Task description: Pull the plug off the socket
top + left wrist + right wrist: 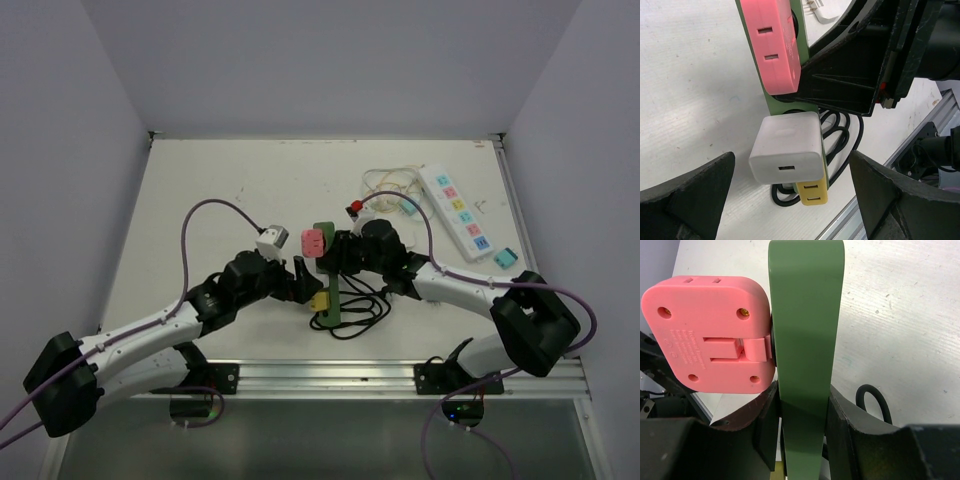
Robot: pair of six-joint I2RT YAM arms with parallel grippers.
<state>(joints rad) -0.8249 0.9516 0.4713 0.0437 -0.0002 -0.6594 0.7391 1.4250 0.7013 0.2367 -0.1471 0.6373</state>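
The white plug needs to come off the socket, and both adapters should stay plugged in. My left gripper should next hold the white plug (787,150) by its two opposite sides and pull it off the socket (776,104).
A green socket strip (805,320) stands on edge, and my right gripper (801,415) is shut on its narrow body. Three things are plugged into its face: a pink adapter (772,45) highest, a white plug (786,147) in the middle, and a yellow adapter (812,192) lowest. My left gripper (790,197) is open, with one finger (690,200) on either side of the white plug and a clear gap on both sides. From above, the green strip (326,280) lies between the left gripper (303,275) and the right gripper (340,255); the white plug is hidden behind the left gripper's finger.
The strip's black cable (360,310) coils toward the near rail (330,375). A white power strip (455,212) with coloured sockets lies at the back right, beside a loose pale cable (390,185) and a teal block (505,258). White walls enclose the table.
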